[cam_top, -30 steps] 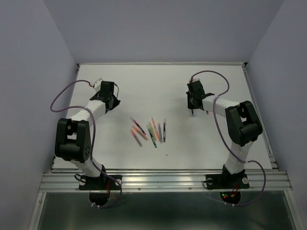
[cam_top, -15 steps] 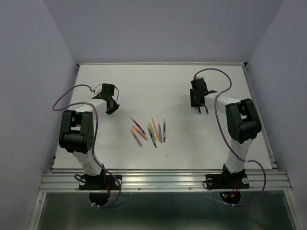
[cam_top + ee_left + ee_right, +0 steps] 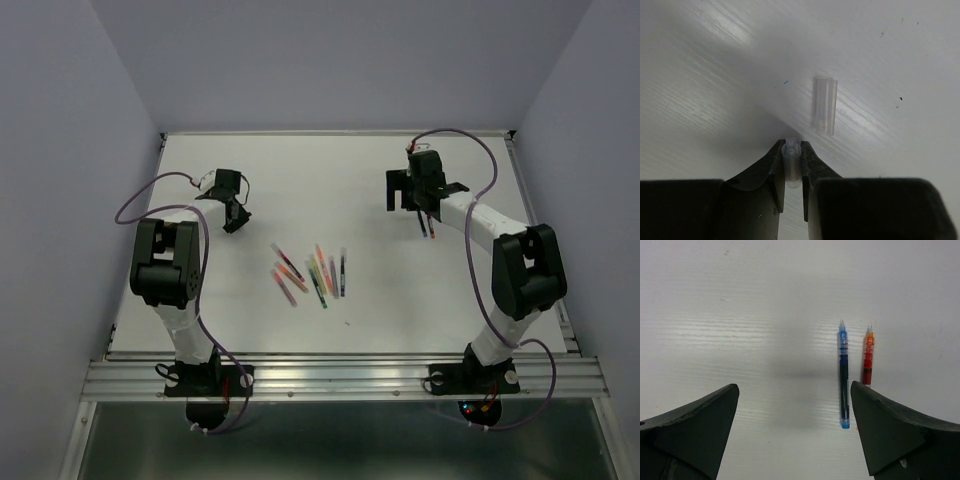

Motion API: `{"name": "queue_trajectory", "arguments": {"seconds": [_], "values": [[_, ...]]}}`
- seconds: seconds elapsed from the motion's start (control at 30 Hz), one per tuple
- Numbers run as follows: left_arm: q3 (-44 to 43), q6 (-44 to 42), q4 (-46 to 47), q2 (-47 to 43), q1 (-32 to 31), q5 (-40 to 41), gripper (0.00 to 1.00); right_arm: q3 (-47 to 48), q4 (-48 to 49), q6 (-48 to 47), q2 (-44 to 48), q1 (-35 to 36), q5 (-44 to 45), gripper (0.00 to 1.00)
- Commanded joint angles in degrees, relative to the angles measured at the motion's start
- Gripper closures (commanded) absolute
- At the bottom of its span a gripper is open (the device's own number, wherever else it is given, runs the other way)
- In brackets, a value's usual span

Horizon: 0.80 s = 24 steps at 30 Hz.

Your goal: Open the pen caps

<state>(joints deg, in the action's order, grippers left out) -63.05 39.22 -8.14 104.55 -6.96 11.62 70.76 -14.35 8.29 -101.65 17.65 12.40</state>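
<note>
The small clear pen cap (image 3: 791, 167) is just above flat, empty table beside the loose second cap, so my left gripper needs to open now.
Several capped-looking pens (image 3: 311, 270) in pink, green, orange and dark colours lie fanned out mid-table; their pen caps are too small to make out there. My left gripper (image 3: 792, 146) is shut on a small clear pen cap (image 3: 791, 167), tips just above the table. A second clear cap (image 3: 824, 105) lies loose just ahead of it. My right gripper (image 3: 794, 386) is open, hovering over a blue pen (image 3: 843, 375) and an orange-red pen (image 3: 868, 357) that lie side by side, bare tips pointing away. Nothing is between its fingers.
In the top view the left gripper (image 3: 232, 218) is at the back left and the right gripper (image 3: 418, 195) at the back right, with the two loose pens (image 3: 428, 223) beside it. Purple cables loop from both arms. Walls enclose the white table (image 3: 330, 310).
The right gripper has opened wide and drawn back, leaving the blue pen on the table beside the orange-red one. The left arm has shifted slightly toward the back, still gripping the cap.
</note>
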Motion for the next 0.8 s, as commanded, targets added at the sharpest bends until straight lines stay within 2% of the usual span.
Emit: {"name": "queue_trajectory", "arguments": {"seconds": [0.0,0.13,0.27,0.4,0.57,0.67,0.77], "values": [[-1.9,-0.4,-0.4,0.6,0.5,0.2,0.79,-0.6,1.2,0.5,5.0,-0.2,-5.3,0.00],[-1.9,-0.7,-0.9,0.1,0.5,0.3,0.73,-1.2,1.2,0.9,6.6,-0.2,-6.4,0.00],[-1.8,-0.7,-2.1,-0.4,0.5,0.9,0.54,-1.9,1.3,1.5,7.7,-0.2,-7.3,0.00],[-1.7,-0.7,-2.8,-1.5,0.5,0.6,0.44,-2.6,1.3,2.0,8.5,-0.2,-7.7,0.00],[-0.9,-0.8,-3.3,-4.1,0.5,0.3,0.38,-3.6,1.3,3.2,9.7,-0.2,-7.7,0.00],[0.1,-1.2,-3.3,-7.8,0.5,-0.9,0.26,-4.9,1.2,5.2,11.6,-0.2,-9.8,0.00],[1.5,-1.6,-2.8,-13.8,0.4,-1.8,0.02,-6.7,2.0,10.0,14.1,-0.2,-11.9,0.00]]}}
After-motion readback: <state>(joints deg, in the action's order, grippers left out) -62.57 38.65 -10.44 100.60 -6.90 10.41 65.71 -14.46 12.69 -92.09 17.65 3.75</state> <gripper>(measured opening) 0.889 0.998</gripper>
